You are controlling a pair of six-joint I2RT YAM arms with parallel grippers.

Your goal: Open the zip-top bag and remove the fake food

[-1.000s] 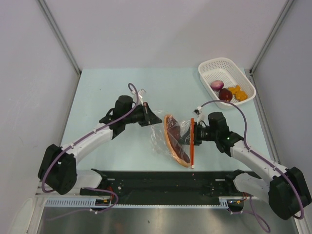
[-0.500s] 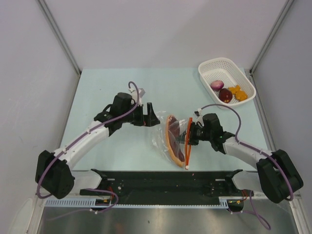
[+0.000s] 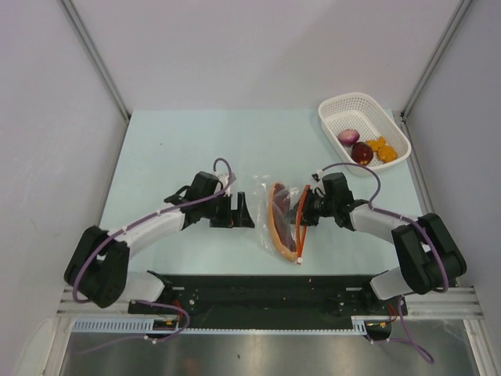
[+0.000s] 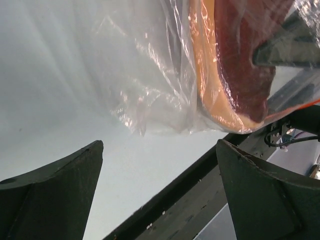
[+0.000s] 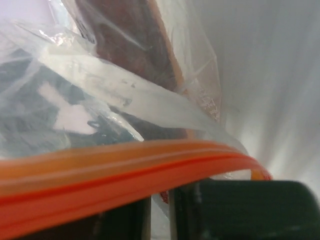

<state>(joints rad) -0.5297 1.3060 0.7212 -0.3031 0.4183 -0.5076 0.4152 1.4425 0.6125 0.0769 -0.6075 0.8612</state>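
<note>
The fake food needs to come out of the bag. My right gripper needs to pick up the fake food by its edge nearest the bag's orange zip.
The clear zip-top bag (image 3: 260, 227) lies on the table between my grippers, and the reddish-brown flat slice (image 3: 279, 221) of fake food is still inside it. My left gripper (image 3: 244, 211) stands wide open just left of the bag, touching nothing. In the left wrist view the bag (image 4: 150, 75) and slice (image 4: 240, 60) lie beyond the open left gripper (image 4: 159, 145). My right gripper (image 3: 307, 207) is at the bag's orange zip strip (image 3: 300, 229). In the right wrist view the strip (image 5: 100, 175) crosses in front of the right gripper (image 5: 160, 212), whose fingers reach into the bag, slightly apart.
A white perforated basket (image 3: 344, 102) at the far right holds a purple-pink bulb (image 3: 348, 136), a dark maroon lump (image 3: 362, 152) and orange chunks (image 3: 381, 148). The black base rail (image 3: 266, 286) runs along the near edge. Grey walls close the sides and back.
My left gripper opened, let go of the bag and drew back toward the near edge. The bag and slice stayed about where they were. The right gripper stayed reaching past the strip into the bag.
</note>
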